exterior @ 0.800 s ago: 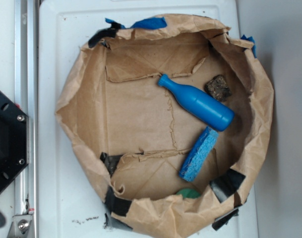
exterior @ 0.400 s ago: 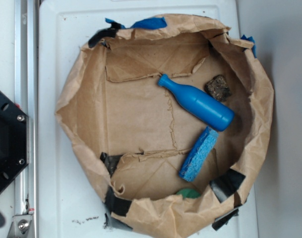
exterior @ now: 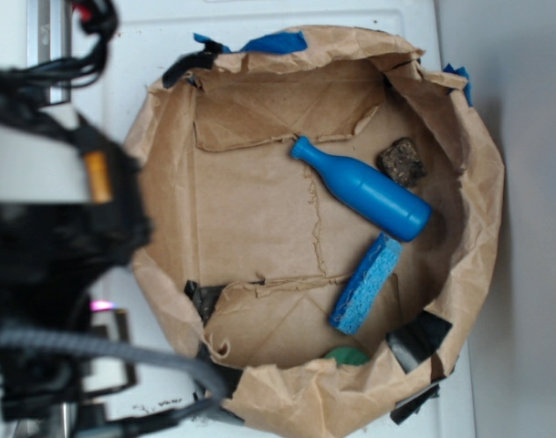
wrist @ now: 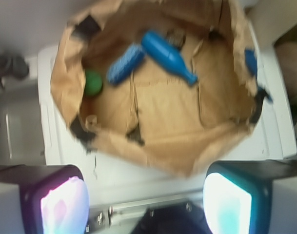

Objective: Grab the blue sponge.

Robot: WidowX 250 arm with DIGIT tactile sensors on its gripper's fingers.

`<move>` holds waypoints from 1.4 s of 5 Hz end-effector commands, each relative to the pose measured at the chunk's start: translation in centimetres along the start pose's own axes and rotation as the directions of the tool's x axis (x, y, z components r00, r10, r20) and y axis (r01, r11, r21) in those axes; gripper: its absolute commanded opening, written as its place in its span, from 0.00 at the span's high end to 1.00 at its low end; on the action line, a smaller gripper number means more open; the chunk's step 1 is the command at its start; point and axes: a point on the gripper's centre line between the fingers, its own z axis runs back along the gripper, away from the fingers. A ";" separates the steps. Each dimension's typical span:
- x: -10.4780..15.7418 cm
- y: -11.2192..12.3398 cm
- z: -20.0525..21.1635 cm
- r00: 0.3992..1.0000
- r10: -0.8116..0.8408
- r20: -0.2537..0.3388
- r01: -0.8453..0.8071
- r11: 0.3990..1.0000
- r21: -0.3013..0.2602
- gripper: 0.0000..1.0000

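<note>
The gripper grabs the blue sponge in the paper basin by its long sides next.
The blue sponge, a flat light-blue foam block, lies in the lower right of the brown paper basin, just below the glossy blue bottle. In the wrist view the sponge lies left of the bottle. My arm fills the left of the exterior view, blurred, well left of the sponge. My gripper is open and empty, its lit pads wide apart over the white surface outside the basin's near rim.
A dark brown rough cube sits right of the bottle's neck. A green round thing shows at the basin's lower rim. Black tape patches hold the paper walls. The basin stands on a white surface.
My arm has swung into the exterior view from the left, where only a black base and rail showed before. The sponge, bottle and cube have not moved.
</note>
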 end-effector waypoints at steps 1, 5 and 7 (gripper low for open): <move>1.6 -0.2 -2.7 0.955 0.286 0.081 -0.279 0.956 -0.089 0.00; 6.1 1.9 -8.5 0.859 0.509 0.064 -0.498 0.857 -0.133 0.00; 7.4 2.1 -12.9 0.874 0.475 0.106 -0.465 0.879 -0.107 0.00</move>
